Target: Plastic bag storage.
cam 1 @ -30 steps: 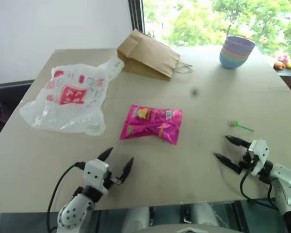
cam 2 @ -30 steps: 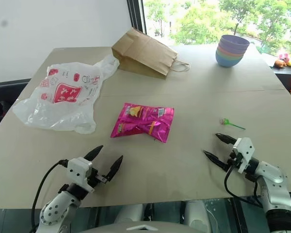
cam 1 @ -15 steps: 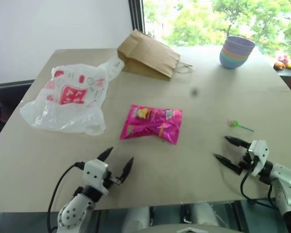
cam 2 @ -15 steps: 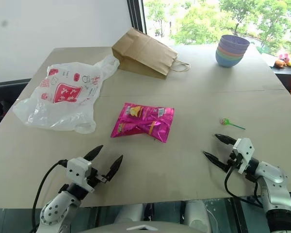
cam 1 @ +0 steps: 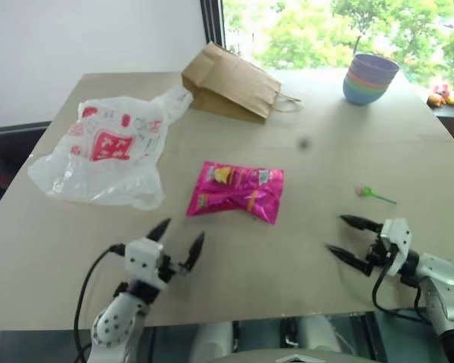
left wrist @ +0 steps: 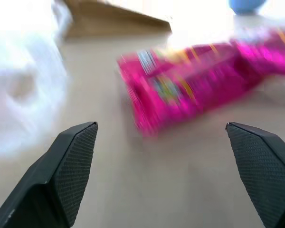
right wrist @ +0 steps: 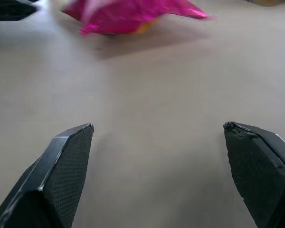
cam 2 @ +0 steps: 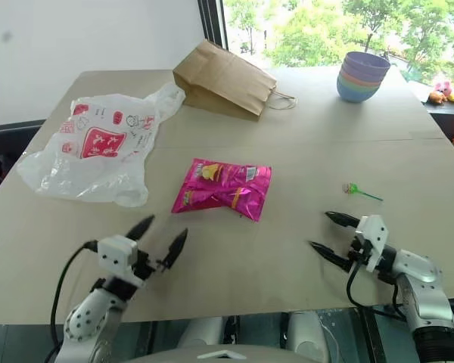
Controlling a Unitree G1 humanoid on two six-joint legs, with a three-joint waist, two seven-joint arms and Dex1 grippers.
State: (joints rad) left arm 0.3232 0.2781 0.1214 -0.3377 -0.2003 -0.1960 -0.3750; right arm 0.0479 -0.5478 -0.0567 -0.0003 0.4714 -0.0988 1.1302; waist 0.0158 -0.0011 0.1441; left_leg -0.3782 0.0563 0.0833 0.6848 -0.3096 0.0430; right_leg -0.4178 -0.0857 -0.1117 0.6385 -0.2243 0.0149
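Observation:
Next, my left gripper pinches the plastic bag [cam 1: 106,155] by the near corner [cam 1: 148,198] of its open end, since the bag lies thin and slack.
The plastic bag [cam 1: 106,155], thin translucent white with red print, lies crumpled on the table's far left. My left gripper [cam 1: 178,240] hovers open near the front edge, below and to the right of the bag, with nothing between its fingers. The bag's blurred white edge [left wrist: 23,95] also lies ahead of it in the left wrist view. At the front right my right gripper [cam 1: 339,236] is open and empty, pointing left toward the table's middle.
A magenta snack packet [cam 1: 237,192] lies in the middle. A brown paper bag [cam 1: 231,83] lies at the back, stacked pastel bowls [cam 1: 370,79] at the back right. A small green-stemmed lollipop [cam 1: 374,196] rests beyond my right gripper. The tan table [cam 1: 303,144] is bare elsewhere.
My left gripper has lifted and moved slightly toward the bag. The right gripper has shifted left a little. Both stayed open; the objects have not moved.

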